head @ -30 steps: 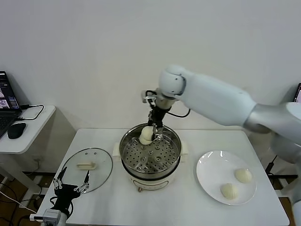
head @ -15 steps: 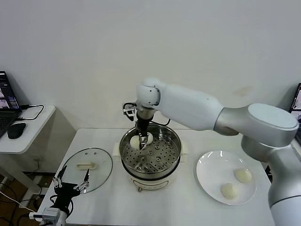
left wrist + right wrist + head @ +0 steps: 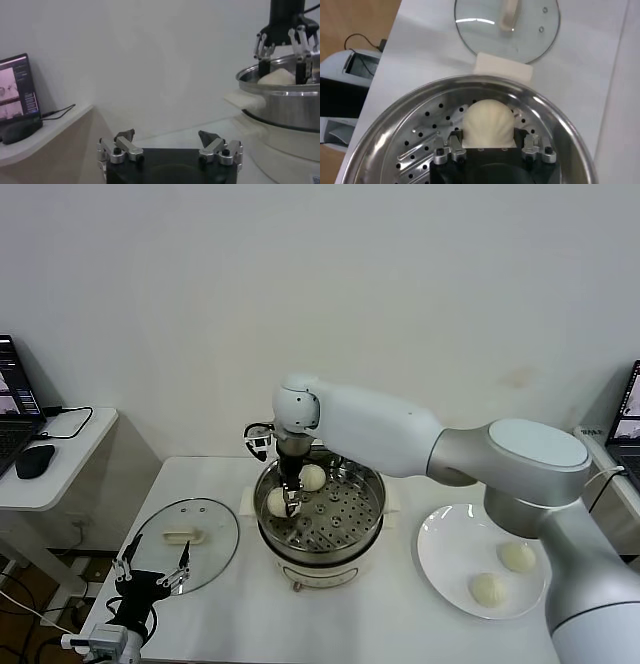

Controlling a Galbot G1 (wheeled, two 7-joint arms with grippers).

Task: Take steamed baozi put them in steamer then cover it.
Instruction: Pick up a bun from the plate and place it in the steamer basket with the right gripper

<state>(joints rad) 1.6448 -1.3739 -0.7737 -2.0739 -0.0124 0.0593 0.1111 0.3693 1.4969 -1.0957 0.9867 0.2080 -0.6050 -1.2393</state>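
Observation:
The baozi (image 3: 488, 122) between my right gripper's fingers sits low on the perforated tray (image 3: 422, 145), inside the steamer's rim, so it is now time to release it.
The steamer (image 3: 322, 548) stands mid-table, uncovered. My right gripper (image 3: 289, 505) reaches into its left side and is shut on a baozi (image 3: 275, 503), low over the perforated tray. In the right wrist view this baozi (image 3: 487, 121) sits between the fingers of the right gripper (image 3: 488, 136). A second baozi (image 3: 313, 476) lies at the back of the tray. Two more baozi (image 3: 517, 556) (image 3: 487, 589) lie on the white plate (image 3: 447, 536). The cover (image 3: 187, 542) lies flat on the table, left of the steamer. My left gripper (image 3: 150, 576) is open and empty at the cover's front edge.
A side table on the far left holds a laptop (image 3: 14, 409) and a mouse (image 3: 35, 461). The left wrist view shows the open left gripper (image 3: 169, 141), the steamer's wall (image 3: 290, 106) and the right gripper above it. A wall stands behind the table.
My right gripper has moved left and down inside the steamer, carrying its baozi to the tray's left side. The second baozi at the back has come into view. The left arm has not moved.

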